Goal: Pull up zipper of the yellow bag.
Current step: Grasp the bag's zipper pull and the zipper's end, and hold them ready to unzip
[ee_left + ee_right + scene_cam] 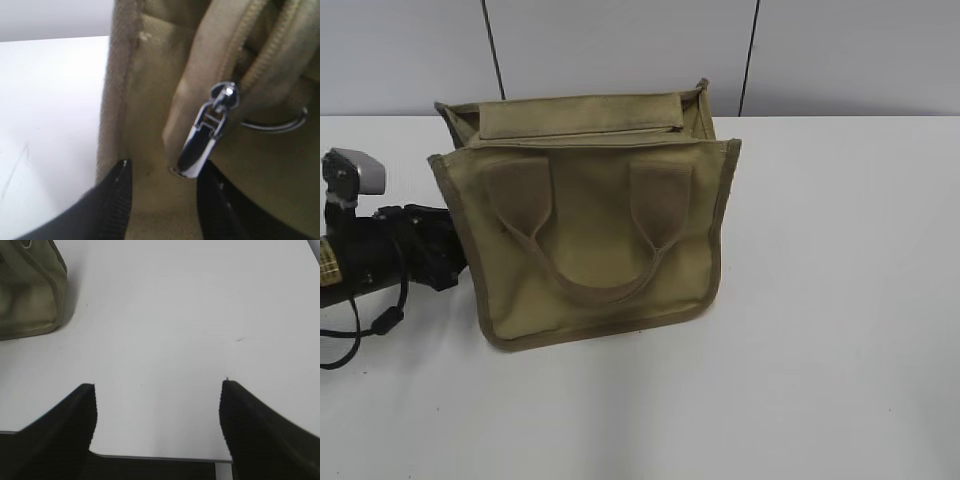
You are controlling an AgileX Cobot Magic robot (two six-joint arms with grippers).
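My left gripper takes hold of the zipper by its tan fabric end next, to pull up the zipper of the yellow bag (pixel 270 45).
The khaki bag (pixel 595 235) stands upright on the white table, a webbing handle hanging in a loop on the front. Its corner shows in the right wrist view (pixel 30 295). In the left wrist view the zipper (pixel 260 55) runs along the bag's end, and its silver pull tab (pixel 202 142) hangs down just ahead of my jaws. My left gripper (pixel 165 172) is open at the bag's left end, fingers on either side of the cloth below the tab, not touching the tab. In the exterior view only the left arm (pixel 380 255) shows. My right gripper (pixel 157 390) is open and empty over bare table.
The white table (pixel 840 300) reaches a pale panelled wall (pixel 620 50) behind the bag. A small metal ring (pixel 280 122) hangs by the zipper. The table's near edge (pixel 160 457) lies below my right gripper. A black cable (pixel 350 340) trails under the left arm.
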